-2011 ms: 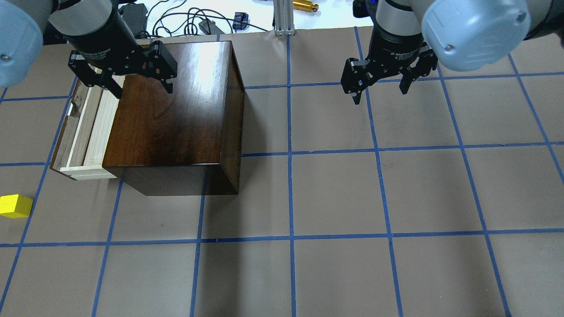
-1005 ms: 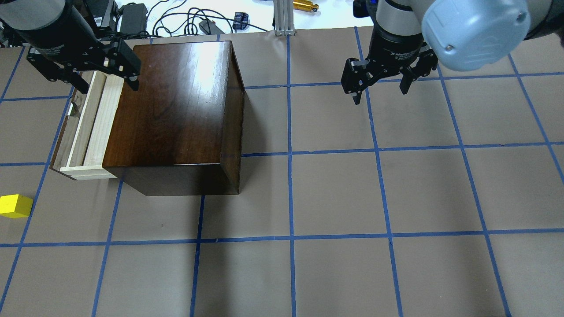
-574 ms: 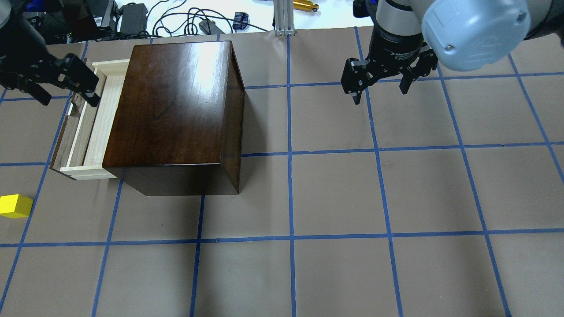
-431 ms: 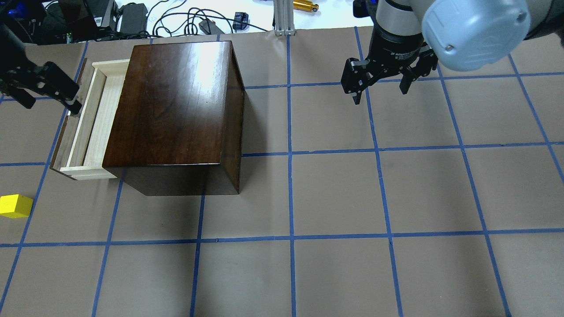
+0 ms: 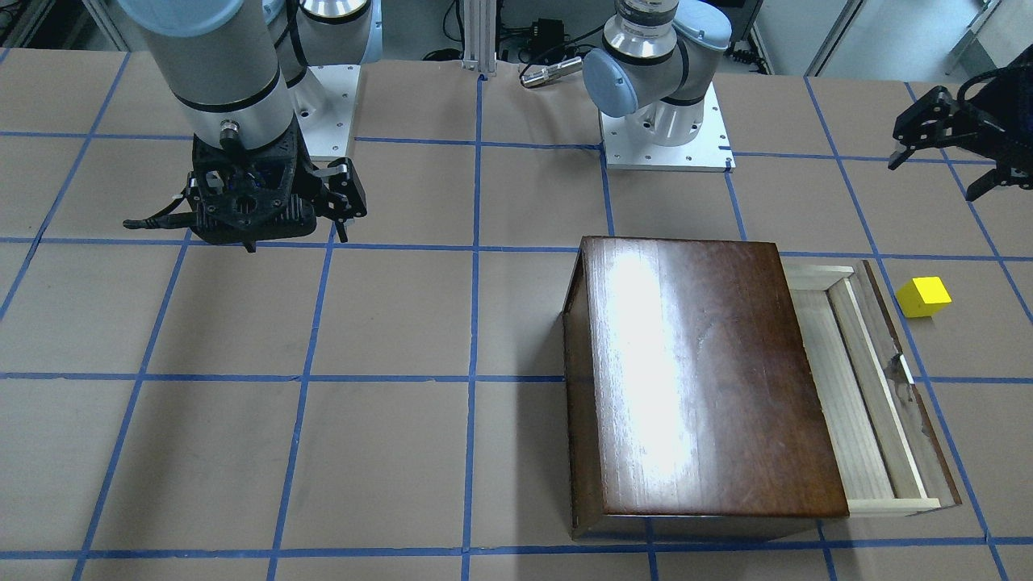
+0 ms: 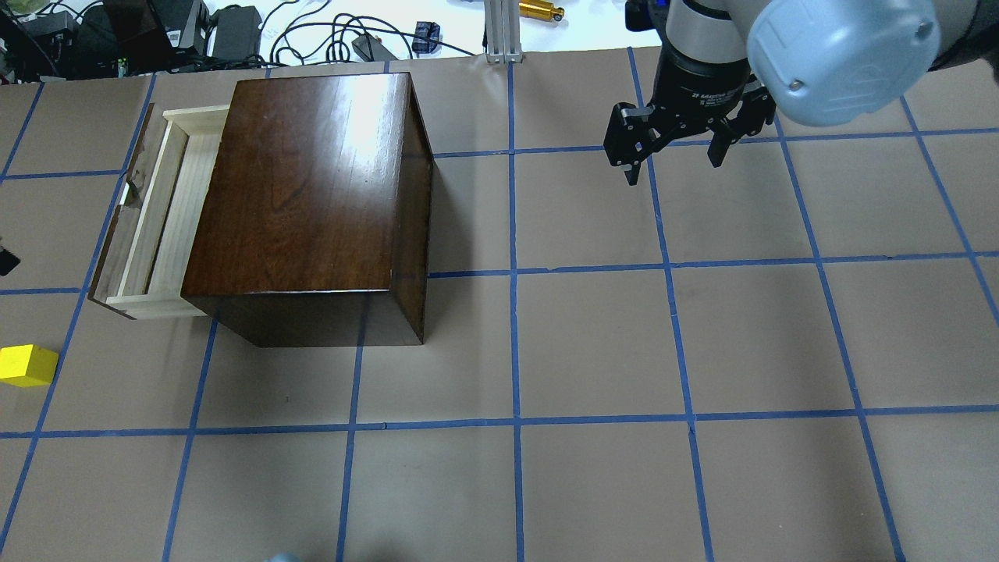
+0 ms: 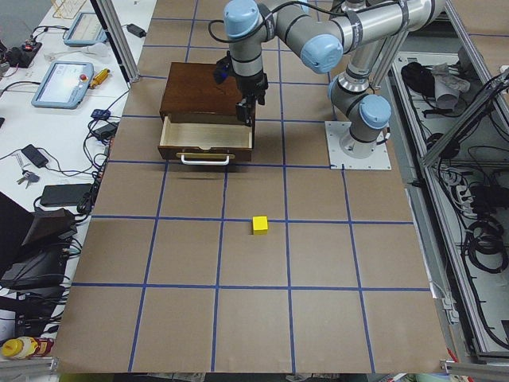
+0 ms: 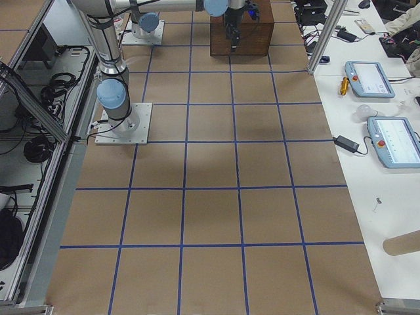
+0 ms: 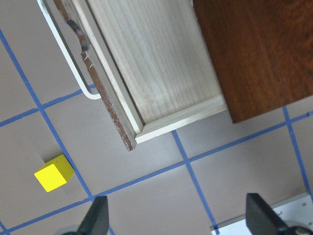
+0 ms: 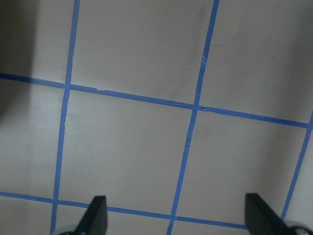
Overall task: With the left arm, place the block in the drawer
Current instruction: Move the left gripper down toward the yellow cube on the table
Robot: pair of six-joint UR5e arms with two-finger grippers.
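My left gripper is going to grab the yellow block by its body (image 5: 922,298) next, to place the block in the drawer (image 5: 855,387).
The yellow block (image 5: 924,296) lies on the brown table, just outside the open drawer's corner; it also shows in the overhead view (image 6: 27,365) and the left wrist view (image 9: 54,173). The drawer (image 5: 855,387) stands pulled out of the dark-brown cabinet (image 5: 694,379), its pale tray (image 9: 151,58) empty, its white handle (image 9: 63,54) on the front. My left gripper (image 5: 932,179) is open and empty, raised in the air on the robot's side of the block, apart from it. Only a tip of it shows in the overhead view (image 6: 6,261). My right gripper (image 6: 673,168) is open and empty over bare table.
Blue tape lines grid the table (image 6: 593,351). Cables and power bricks (image 6: 312,31) and an aluminium post (image 6: 499,31) lie past the far edge. The arm bases (image 5: 662,121) stand on white plates. Tablets (image 7: 64,79) lie on a side bench.
My left gripper moved left from above the cabinet's far left corner, past the drawer, almost out of the overhead view. The right arm, drawer and block have not moved.
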